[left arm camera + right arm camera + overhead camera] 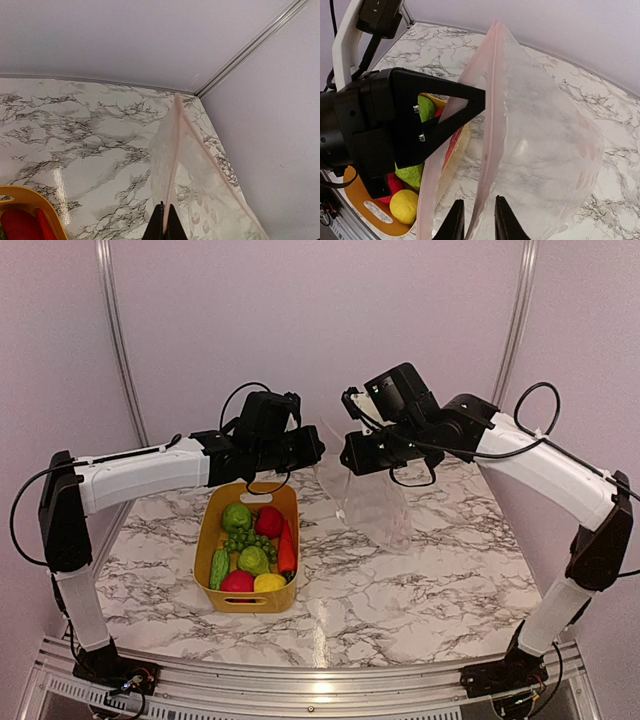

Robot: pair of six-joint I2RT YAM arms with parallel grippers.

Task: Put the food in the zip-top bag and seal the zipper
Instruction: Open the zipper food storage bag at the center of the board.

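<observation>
My right gripper will next grab the zip-top bag's free zipper edge [479,206], across from the left gripper's zipper edge. That will hold the bag's opening open for food.
The clear zip-top bag [375,505] hangs above the table between my two grippers. My left gripper [318,445] is shut on its pinkish zipper strip [175,135], the fingers pinched on the strip in the left wrist view [165,222]. My right gripper [346,455] is open. Its fingers [455,222] stand either side of the other zipper edge [490,125] without closing on it. The mouth gapes, and the bag holds no food. The food lies in the yellow tub [212,530]: green pepper [236,517], red apple [268,522], grapes [250,538], red chili pepper [287,548], cucumber [219,568], lemon [270,583].
The tub stands left of centre on the marble table [400,580], right under my left arm. Its corner shows in the left wrist view [30,197]. Walls close the back and both sides. My left gripper's body [410,125] fills the left of the right wrist view.
</observation>
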